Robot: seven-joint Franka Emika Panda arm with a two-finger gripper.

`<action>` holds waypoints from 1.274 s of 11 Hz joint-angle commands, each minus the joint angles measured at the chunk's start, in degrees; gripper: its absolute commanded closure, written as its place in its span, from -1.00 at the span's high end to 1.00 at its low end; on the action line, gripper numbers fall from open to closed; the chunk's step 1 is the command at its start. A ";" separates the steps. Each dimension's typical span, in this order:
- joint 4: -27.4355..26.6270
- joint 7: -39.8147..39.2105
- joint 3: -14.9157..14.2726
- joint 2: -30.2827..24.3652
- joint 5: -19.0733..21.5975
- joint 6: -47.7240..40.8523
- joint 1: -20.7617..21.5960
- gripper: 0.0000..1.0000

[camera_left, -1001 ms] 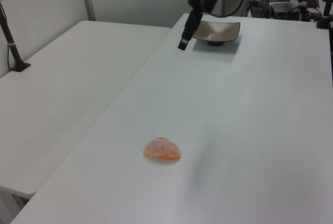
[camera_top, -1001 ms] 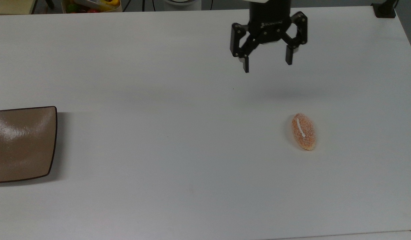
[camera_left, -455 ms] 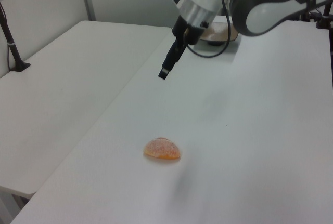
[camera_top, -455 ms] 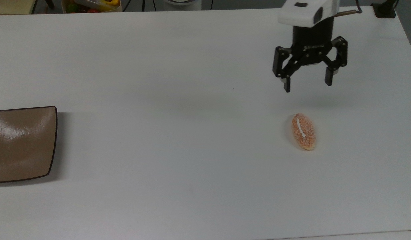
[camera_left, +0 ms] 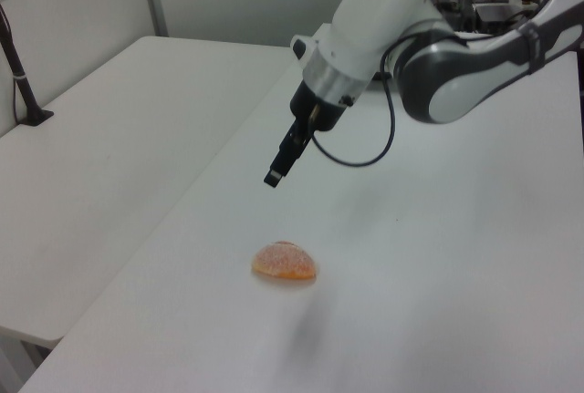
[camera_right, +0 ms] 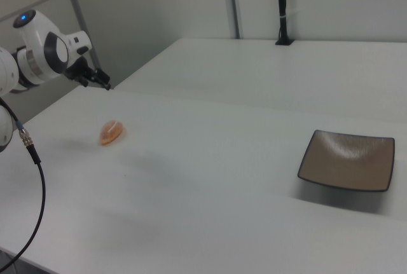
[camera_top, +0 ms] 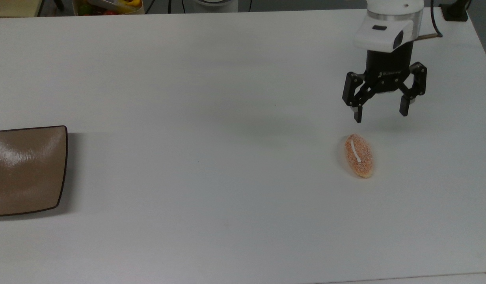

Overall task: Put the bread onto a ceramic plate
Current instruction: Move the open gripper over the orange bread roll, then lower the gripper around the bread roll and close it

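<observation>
My gripper grabs the oval bun around its middle [camera_left: 285,263] next, to set the bun on the ceramic plate.
The bread [camera_top: 359,155] is a small orange-tan oval bun with a thin white stripe, lying on the white table at the top view's right; it also shows as the bread [camera_left: 285,262] and the bread [camera_right: 110,132]. My gripper [camera_top: 380,112] hangs open above the table, just beyond the bun's far end and slightly to the top view's right, holding nothing. It shows too as the gripper [camera_left: 274,177] and the gripper [camera_right: 105,84]. The ceramic plate [camera_top: 26,169], glossy taupe-brown with a dark rim, lies bare at the top view's far left edge, and as the ceramic plate [camera_right: 347,160].
A second white table [camera_left: 100,156] adjoins at the left view's left. A black clamp post [camera_top: 455,12] stands at the top view's back right corner. A container of colourful items [camera_top: 108,6] sits beyond the back edge. The arm's cable [camera_right: 28,185] hangs at the right view's left.
The gripper has travelled to the top view's right and lower toward the bread, staying open. Bread and plate have not moved.
</observation>
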 commanded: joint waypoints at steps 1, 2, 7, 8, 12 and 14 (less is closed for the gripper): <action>1.66 6.51 -0.38 5.32 -6.50 4.95 1.32 1.00; 1.75 7.57 -0.38 6.90 -8.08 5.49 1.49 1.00; 1.75 10.57 -0.38 12.27 -11.43 7.86 1.67 1.00; 1.66 10.66 -0.38 12.71 -12.05 7.95 1.58 1.00; 1.58 10.75 -0.38 14.82 -13.28 9.45 1.49 1.00; 1.49 10.75 -0.38 15.70 -13.37 9.53 1.49 1.00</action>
